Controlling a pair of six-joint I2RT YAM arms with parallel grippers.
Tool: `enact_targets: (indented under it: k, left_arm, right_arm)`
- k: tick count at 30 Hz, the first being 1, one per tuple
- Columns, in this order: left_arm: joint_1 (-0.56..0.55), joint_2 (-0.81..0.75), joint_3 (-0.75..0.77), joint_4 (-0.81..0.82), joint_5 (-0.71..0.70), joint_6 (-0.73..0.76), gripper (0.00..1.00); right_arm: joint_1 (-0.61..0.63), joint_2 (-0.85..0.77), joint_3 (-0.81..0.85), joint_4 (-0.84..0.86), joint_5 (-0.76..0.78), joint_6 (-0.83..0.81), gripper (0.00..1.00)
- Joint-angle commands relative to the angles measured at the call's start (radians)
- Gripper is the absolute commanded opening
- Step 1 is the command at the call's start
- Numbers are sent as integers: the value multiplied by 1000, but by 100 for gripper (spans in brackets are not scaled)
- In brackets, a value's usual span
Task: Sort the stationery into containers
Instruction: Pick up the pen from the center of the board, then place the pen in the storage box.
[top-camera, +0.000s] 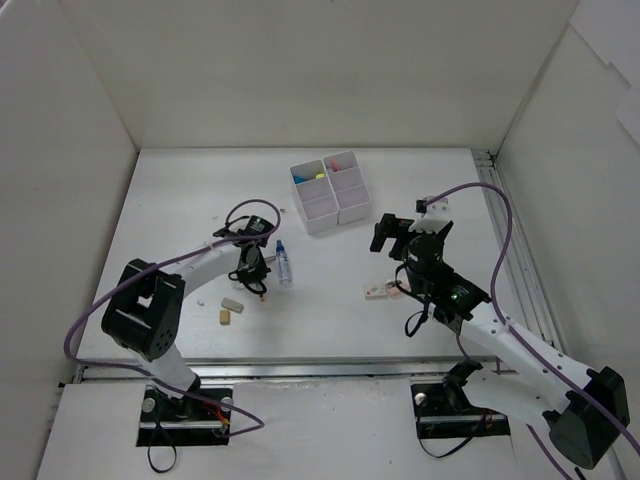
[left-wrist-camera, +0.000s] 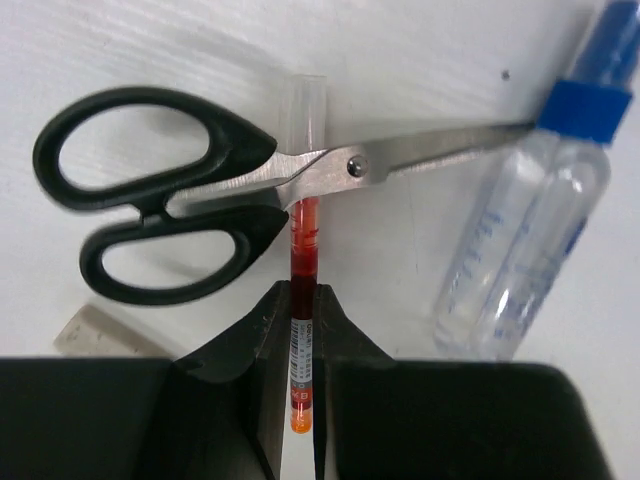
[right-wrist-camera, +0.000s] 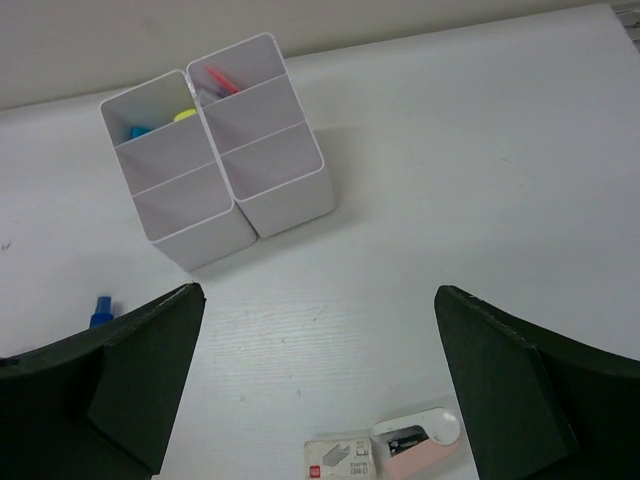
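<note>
Scissors lie across the thin red pen (left-wrist-camera: 304, 240), but both my fingers are closed on the pen's body (left-wrist-camera: 303, 297). The pen would come up if I lifted my left gripper now.
In the left wrist view my left gripper (left-wrist-camera: 300, 296) is shut on a thin red pen (left-wrist-camera: 304, 240) that is raised off the table with black-handled scissors (left-wrist-camera: 170, 195) lying across it. A blue-capped clear bottle (left-wrist-camera: 525, 240) lies just right of them. From above, the left gripper (top-camera: 254, 268) sits beside the bottle (top-camera: 284, 266). The white containers (top-camera: 328, 190) stand at the back middle; they also show in the right wrist view (right-wrist-camera: 220, 165) with blue, yellow and red items inside. My right gripper (right-wrist-camera: 318, 300) is open and empty above bare table, in front of the containers.
A pink and white item (right-wrist-camera: 418, 440) and a small white box (right-wrist-camera: 340, 462) lie under the right gripper, also seen from above (top-camera: 380, 291). Two beige erasers (top-camera: 229, 309) lie near the left arm; one shows in the left wrist view (left-wrist-camera: 95, 335). White walls enclose the table.
</note>
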Motion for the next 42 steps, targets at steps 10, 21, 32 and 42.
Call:
enact_targets:
  k: [10, 21, 32, 42]
  left_arm:
    - [-77, -275, 6, -197, 403, 274, 0]
    - [-86, -369, 0, -96, 250, 322, 0]
    - [-127, -493, -123, 380, 383, 578, 0]
    - [-190, -539, -178, 602, 539, 711, 0]
  right_arm:
    - [22, 60, 211, -244, -260, -26, 98]
    - [40, 175, 239, -230, -401, -72, 98]
    - [40, 339, 230, 124, -772, 186, 98]
    - [39, 488, 208, 376, -883, 399, 89]
